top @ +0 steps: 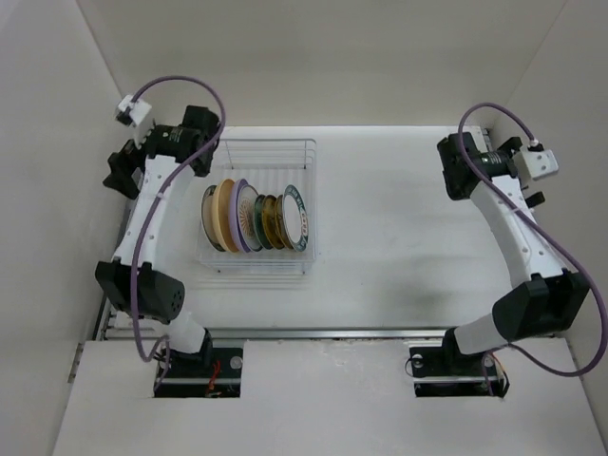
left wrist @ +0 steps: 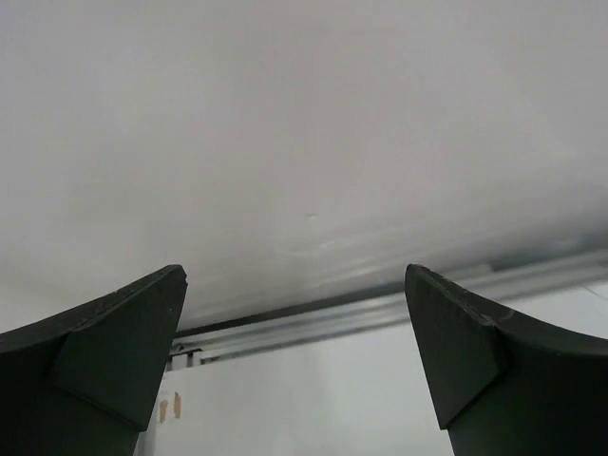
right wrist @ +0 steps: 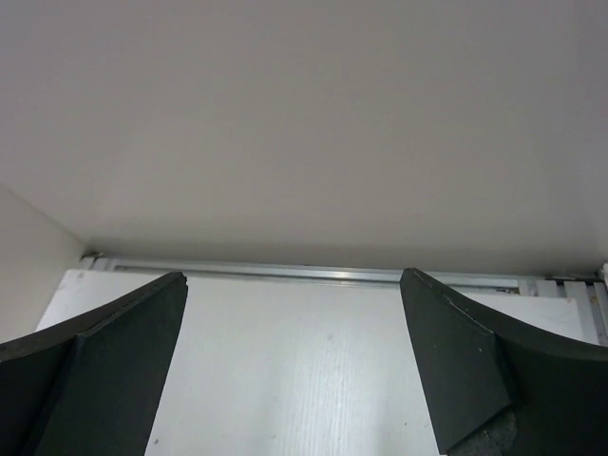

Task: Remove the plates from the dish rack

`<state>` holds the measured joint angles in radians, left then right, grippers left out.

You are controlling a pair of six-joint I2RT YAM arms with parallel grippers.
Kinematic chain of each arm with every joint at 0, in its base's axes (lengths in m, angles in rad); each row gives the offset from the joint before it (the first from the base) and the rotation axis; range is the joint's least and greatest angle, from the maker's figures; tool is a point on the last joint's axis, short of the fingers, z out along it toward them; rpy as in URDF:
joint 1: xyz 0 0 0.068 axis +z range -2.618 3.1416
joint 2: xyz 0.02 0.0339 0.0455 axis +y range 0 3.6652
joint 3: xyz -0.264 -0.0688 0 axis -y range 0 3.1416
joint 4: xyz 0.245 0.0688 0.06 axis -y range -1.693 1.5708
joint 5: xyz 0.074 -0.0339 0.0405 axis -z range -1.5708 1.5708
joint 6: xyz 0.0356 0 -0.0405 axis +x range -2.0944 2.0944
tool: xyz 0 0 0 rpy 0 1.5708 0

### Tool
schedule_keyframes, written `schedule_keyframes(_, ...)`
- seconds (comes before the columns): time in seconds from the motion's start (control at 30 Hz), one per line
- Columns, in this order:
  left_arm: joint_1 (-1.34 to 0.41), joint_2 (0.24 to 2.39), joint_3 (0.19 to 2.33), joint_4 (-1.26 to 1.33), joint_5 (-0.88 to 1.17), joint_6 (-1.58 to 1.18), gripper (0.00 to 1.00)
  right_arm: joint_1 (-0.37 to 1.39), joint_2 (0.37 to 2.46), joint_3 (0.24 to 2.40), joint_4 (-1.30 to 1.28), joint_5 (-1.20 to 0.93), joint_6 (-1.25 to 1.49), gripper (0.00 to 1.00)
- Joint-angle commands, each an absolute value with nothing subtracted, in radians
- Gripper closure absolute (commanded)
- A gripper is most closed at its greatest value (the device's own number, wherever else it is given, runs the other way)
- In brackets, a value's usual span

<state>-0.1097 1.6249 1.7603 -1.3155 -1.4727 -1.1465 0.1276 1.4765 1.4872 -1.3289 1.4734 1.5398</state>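
Note:
The left gripper grabs the green-rimmed plate by its far rim (top: 291,189) next, which leaves the plate's opposite rim free for my right gripper.
The dish rack (top: 258,154) is a pale wire rack at the left middle of the table. Several plates (top: 255,218) stand on edge in its near half, from a tan-yellow one (top: 213,217) on the left to a teal-rimmed one (top: 297,217) on the right. My left gripper (top: 121,173) is raised left of the rack near the side wall, and its wrist view shows it open and empty (left wrist: 294,285). My right gripper (top: 455,169) is raised far right of the rack, also open and empty (right wrist: 294,280). Neither wrist view shows rack or plates.
White walls enclose the table on the left, back and right. An aluminium rail (top: 313,333) runs along the table's near edge by the arm bases. The white tabletop (top: 399,237) lies between the rack and the right arm.

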Motion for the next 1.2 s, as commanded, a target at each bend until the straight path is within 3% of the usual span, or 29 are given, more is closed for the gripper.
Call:
schedule_keyframes(0.0,-0.26,1.56,1.916,-1.583,-1.715,-0.82,0.0,0.205,1.453,1.583,-1.368,1.493,1.355,0.0)
schedule_keyframes(0.07,-0.385,1.575,2.055,-1.583,-1.676,-0.717,0.0,0.241,1.428,1.595,-1.263,1.461,1.11,0.0)
schedule_keyframes(0.1,-0.425,1.595,2.104,-1.583,-1.645,-0.659,0.0,0.268,1.411,1.585,-1.029,1.378,0.963,0.0)
schedule_keyframes(0.13,-0.484,1.595,2.141,-1.544,-1.597,-0.417,0.0,0.268,1.357,1.559,-0.873,1.297,0.792,0.0)
schedule_keyframes(0.17,-0.5,1.545,2.16,-1.311,-1.363,-0.212,0.0,0.268,1.317,1.473,-0.606,1.041,0.479,0.0)
schedule_keyframes(0.2,-0.5,1.545,2.145,-1.201,-1.183,-0.028,0.0,0.268,1.269,1.473,-0.603,0.903,0.383,0.0)
schedule_keyframes(0.23,-0.509,1.454,2.135,-1.159,-1.031,0.065,0.0,0.268,1.17,1.377,-0.422,0.773,0.317,0.0)
schedule_keyframes(0.3,-0.543,1.355,2.041,-1.013,-0.714,0.268,0.0,0.268,1.086,1.298,-0.301,0.546,0.22,0.0)
schedule_keyframes(0.4,-0.569,1.226,1.916,-0.959,-0.486,0.479,0.0,0.268,1.043,1.255,-0.242,0.324,0.219,0.0)
schedule_keyframes(0.5,-0.613,1.203,1.818,-0.997,-0.463,0.642,0.0,0.268,1.081,1.281,-0.313,0.224,0.21,0.0)
schedule_keyframes(0.63,-0.649,1.275,1.773,-0.824,-0.829,0.827,0.0,0.268,1.1,1.273,-0.327,0.141,0.201,0.0)
schedule_keyframes(0.73,-0.649,1.374,1.86,-0.872,-0.933,0.813,0.0,0.268,1.1,1.232,-0.292,0.057,0.201,0.0)
schedule_keyframes(0.87,-0.658,1.517,2.125,-1.126,-0.864,0.576,0.0,0.268,1.123,1.232,-0.291,-0.015,0.201,0.0)
schedule_keyframes(1.03,-0.667,1.73,2.377,-1.449,-0.42,0.201,0.02,0.268,1.134,1.201,-0.29,-0.067,0.222,0.0)
schedule_keyframes(1.17,-0.655,1.908,2.395,-1.503,-0.077,0.052,0.15,0.268,1.108,1.158,-0.281,-0.077,0.276,0.0)
